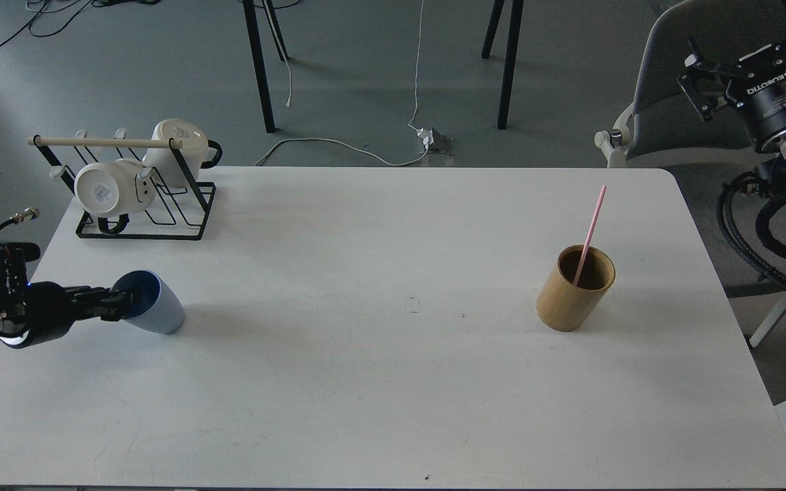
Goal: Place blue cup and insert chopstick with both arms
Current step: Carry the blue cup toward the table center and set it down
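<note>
My right gripper will next take hold of the pink straw by its exposed upper end. I will then put the straw into the blue cup.
The blue cup stands at the table's left, upright, with its dark-blue mouth facing up. My left gripper reaches in from the left with its fingers closed on the cup's near rim, one finger seemingly inside the mouth. The pink straw stands leaning in the tan bamboo holder at the table's right. My right gripper is off the table at the upper right, open and empty, far from the holder.
A black wire rack with two white mugs and a pale wooden rod stands at the table's back left, close behind the cup. A grey chair is beside my right arm. Cables lie on the floor beyond the table's far edge.
</note>
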Motion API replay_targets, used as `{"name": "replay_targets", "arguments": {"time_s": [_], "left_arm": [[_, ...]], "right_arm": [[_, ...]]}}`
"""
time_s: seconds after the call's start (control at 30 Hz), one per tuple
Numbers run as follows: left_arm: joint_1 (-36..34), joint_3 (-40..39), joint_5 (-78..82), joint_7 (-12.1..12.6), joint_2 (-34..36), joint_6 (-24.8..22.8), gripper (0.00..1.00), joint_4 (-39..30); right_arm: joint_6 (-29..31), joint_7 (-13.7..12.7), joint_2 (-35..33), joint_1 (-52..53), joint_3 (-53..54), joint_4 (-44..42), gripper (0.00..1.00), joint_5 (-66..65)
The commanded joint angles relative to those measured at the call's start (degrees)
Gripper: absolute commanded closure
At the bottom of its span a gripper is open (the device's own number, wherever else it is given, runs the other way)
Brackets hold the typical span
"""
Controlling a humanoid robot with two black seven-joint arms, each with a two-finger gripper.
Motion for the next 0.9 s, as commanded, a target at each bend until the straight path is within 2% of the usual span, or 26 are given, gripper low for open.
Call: {"name": "replay_targets", "arguments": {"time_s": [0.0,0.1,0.3,0.4,0.47,0.6,0.87], "left_arm": [[-1.62,0.06,-0.04,-0.81,0.17,-0.15,0.99,-0.66],[-6.1,0.23,-0.04,-0.81,0.17,-1.81,0.99,-0.74],[-17.43,0.32,0.75,-0.38,0.35,-14.63,0.99,-6.09],[-22.8,0.23,6.01,-0.2,-0.35,-20.24,0.99,-9.52],[-25.26,0.23,9.88,-0.11,-2.45,-20.24,0.99,-11.46],[-28.7,0.23,15.16,0.07,-11.58,-20.24,0.98,-12.35],[-31.69,0.58,18.33,0.15,-27.14,-20.24,0.97,-12.26]], "right_arm": [[0.0,0.0,-0.04,0.0,0.0,-0.06,0.01,0.0],[0.0,0.0,-0.05,0.0,0.0,0.03,0.01,0.0],[0.0,0.0,-1.09,-0.09,0.0,0.03,0.01,0.0],[0.0,0.0,-1.8,-0.09,0.0,0.03,0.01,0.0],[0.0,0.09,-2.41,-0.09,0.0,0.03,0.01,0.0],[0.0,0.09,-3.03,-0.52,0.0,0.03,0.01,0.0],[0.0,0.09,-4.35,-1.4,0.18,-0.06,0.01,0.0]]}}
